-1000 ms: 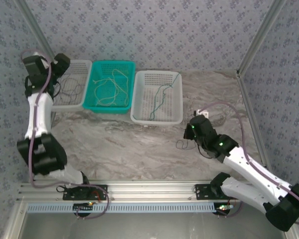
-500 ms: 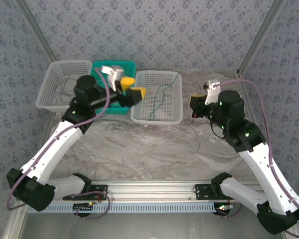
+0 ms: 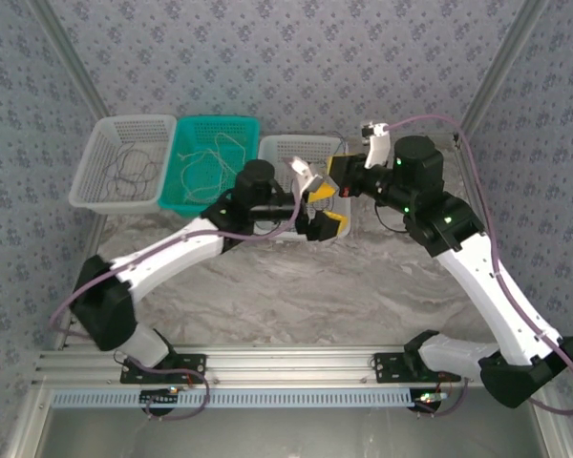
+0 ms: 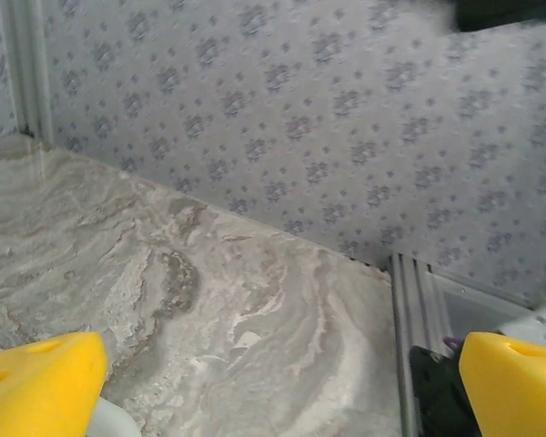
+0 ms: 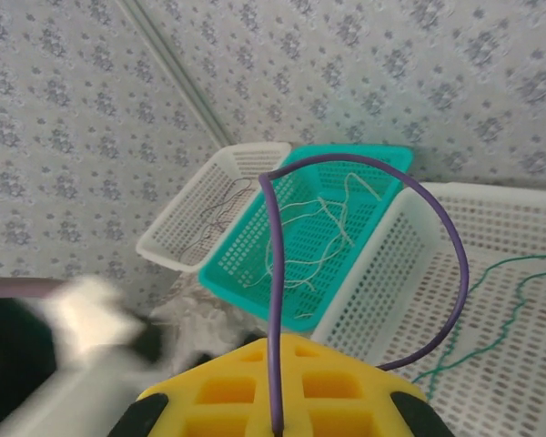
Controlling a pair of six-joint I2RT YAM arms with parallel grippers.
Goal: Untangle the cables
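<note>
My left gripper next needs to grab the purple cable (image 3: 386, 225) on a part that is clear of the right gripper, to draw the cable out untangled.
Three baskets stand at the back. Dark grey cables (image 3: 134, 170) lie in the left white basket (image 3: 91, 181), and whitish-cream cables (image 3: 210, 162) in the teal basket (image 3: 186, 202). A green-teal cable (image 5: 502, 308) lies in the right white basket (image 3: 279, 145). My left gripper (image 3: 322, 210) hangs open at that basket's front right corner. Its yellow fingertips (image 4: 38, 382) stand far apart over bare marble. My right gripper (image 3: 342, 181) is shut just above it. A thin purple cable (image 3: 386, 219) is held in the right gripper. The two grippers are nearly touching.
Patterned walls close in the marble table (image 3: 267, 286) at the back and on both sides. A metal rail (image 3: 286, 367) runs along the near edge. The held purple cable (image 5: 271, 300) arches over the right gripper's fingertips. The cream cables (image 5: 318, 237) show beyond it.
The left arm has swung from the left white basket across to the right white basket, jaws open. The right arm has risen from the table with the purple cable and moved back-left.
</note>
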